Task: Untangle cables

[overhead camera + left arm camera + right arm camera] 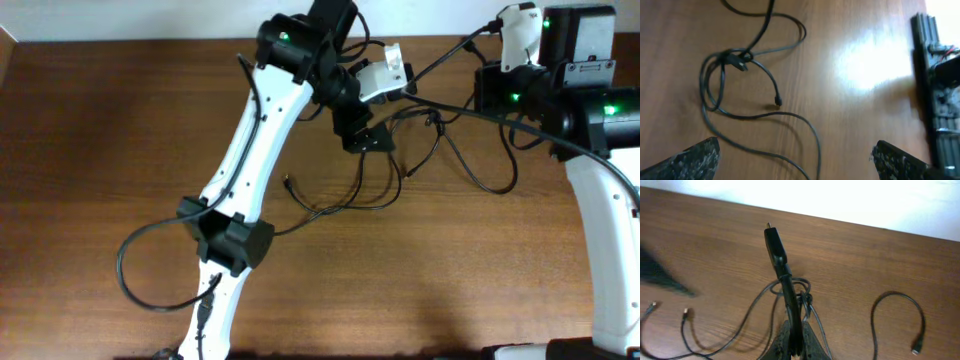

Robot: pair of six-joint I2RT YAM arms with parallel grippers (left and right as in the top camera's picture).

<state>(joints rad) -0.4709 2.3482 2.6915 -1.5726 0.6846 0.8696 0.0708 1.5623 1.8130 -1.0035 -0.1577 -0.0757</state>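
My left gripper grabs the cables by a looped cord beside the knot next, leaving the plug ends free for untangling.
The cables [470, 172] are thin black cords lying in loose loops on the wooden table, with a knot in the middle [432, 118]. My left gripper [366, 136] is open and empty above them. In the left wrist view the jaws [797, 160] are spread wide over a cord, and the knot [732, 57] and a loose plug [777, 102] lie further ahead. My right gripper [484, 36] is shut on a cable end [776, 250]. Its plug sticks out past the fingers [796, 335], and the tangle [797, 292] hangs below.
The table [100, 150] is brown wood with a white wall behind. A loose plug end [288, 182] lies at centre left, and another plug on a loop [916, 345] to the right. The right arm's base [935, 100] stands close by. Thick arm wiring [140, 270] loops at lower left.
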